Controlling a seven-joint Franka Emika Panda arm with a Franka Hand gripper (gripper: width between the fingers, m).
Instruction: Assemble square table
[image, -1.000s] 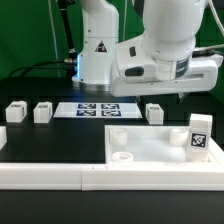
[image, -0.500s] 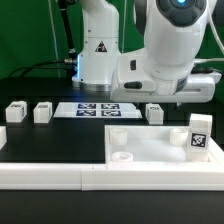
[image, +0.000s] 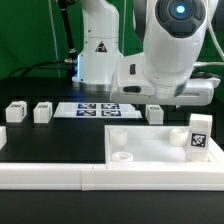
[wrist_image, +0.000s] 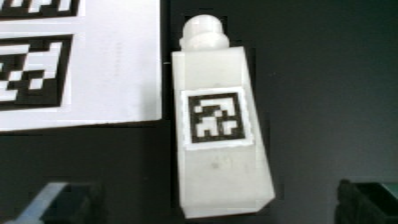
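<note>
The white leg is still below my open fingertips, which hang above it, so I should move my gripper about 3 cm toward the leg's narrow, rounded end and lower it about 2 cm before I close it on the leg.
The square table's top (image: 150, 146) is a white slab with round corner sockets, lying at the exterior view's right. One tagged leg (image: 199, 136) stands upright on its near right corner. Another white leg (wrist_image: 217, 118) lies on the black table beside the marker board (wrist_image: 54, 70), tag facing up. My gripper (wrist_image: 214, 203) is open above that leg's end, one dark finger (wrist_image: 50, 205) on each side and apart from it. In the exterior view this leg (image: 153, 113) sits under the arm's hand, whose fingers are hidden.
Two more white legs (image: 15, 112) (image: 42, 112) lie at the exterior view's left, beyond the marker board (image: 97, 109). The long white L-shaped border wall (image: 60, 176) runs along the front. The arm's base (image: 98, 50) stands behind the board.
The arm's hand has come down and shifted slightly toward the leg beside the marker board. The jaws stayed open, and none of the parts moved.
</note>
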